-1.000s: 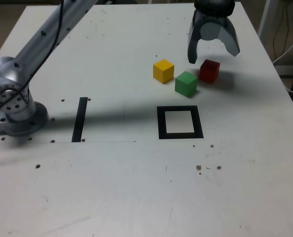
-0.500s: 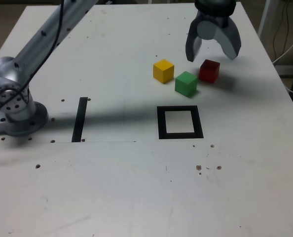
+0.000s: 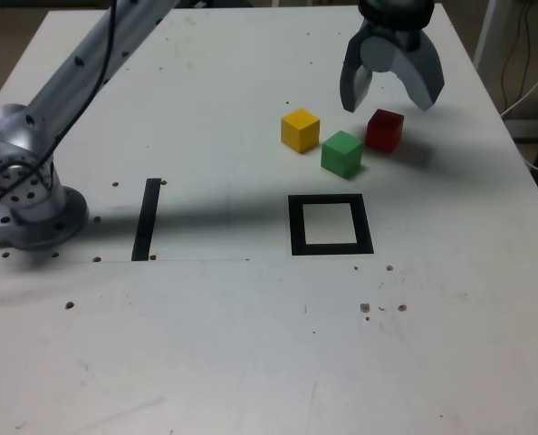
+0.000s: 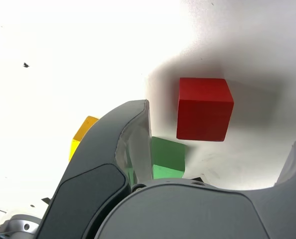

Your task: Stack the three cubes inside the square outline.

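My gripper's fingers are still above the red cube, so it is too early to close and closing now would miss. The fingers go down next, then close on the cube.
Three cubes sit close together on the white table: yellow cube, green cube and red cube. My gripper hangs open just above and behind the red cube, its jaws spread wider than the cube and holding nothing. The wrist view shows the red cube between the open fingers, with the green cube and the yellow cube partly hidden behind one finger. Nearer the camera lies the square outline, a black frame with nothing inside it.
A narrow black strip is taped on the exterior view's left. The arm's grey base stands at the left edge, and the arm spans the back of the table. Cables hang off the right edge.
The gripper has turned slightly and shifted a touch over the red cube, jaws still wide. The cubes have not moved.
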